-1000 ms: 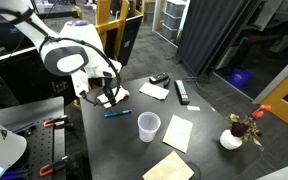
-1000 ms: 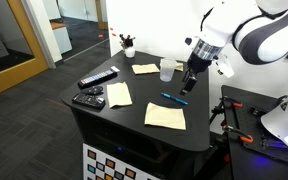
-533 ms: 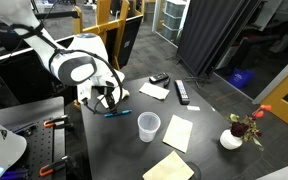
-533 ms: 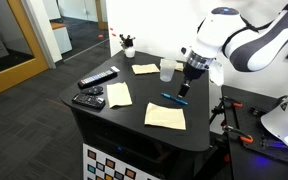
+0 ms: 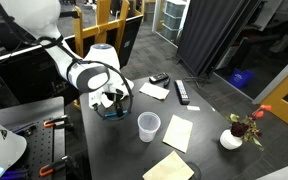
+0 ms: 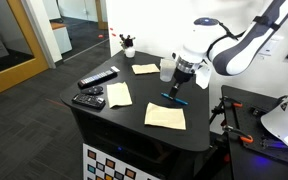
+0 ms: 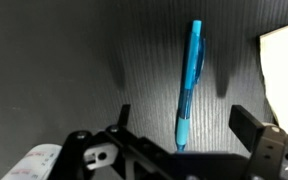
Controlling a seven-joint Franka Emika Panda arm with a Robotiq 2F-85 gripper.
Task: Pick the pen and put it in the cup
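The robot's gripper isn't ready to close on the pen (image 7: 189,82) and needs to move about 5 cm outward from its base and about 1 cm down first: its open fingers are above the pen in the wrist view, and their shadows are apart from them.
The blue-teal pen (image 7: 189,82) lies flat on the dark table; it also shows in both exterior views, partly hidden behind my gripper. My gripper (image 7: 179,118) is open and hangs low over the pen, with a finger on each side of its near end, not touching it. It shows in both exterior views (image 5: 112,104) (image 6: 179,85). The translucent cup (image 5: 149,126) stands upright on the table beside the gripper and also shows in an exterior view (image 6: 167,69).
Yellowish paper sheets (image 6: 165,115) (image 6: 119,94) (image 5: 177,132) lie on the table. Black remote controls (image 6: 98,78) (image 5: 182,92) and a small white pot with a red flower (image 5: 233,138) are nearby. The table edge (image 6: 144,148) is close in front.
My gripper has moved along the table toward the pen and dropped lower, so it now hangs right over the pen. The pen and cup have not moved.
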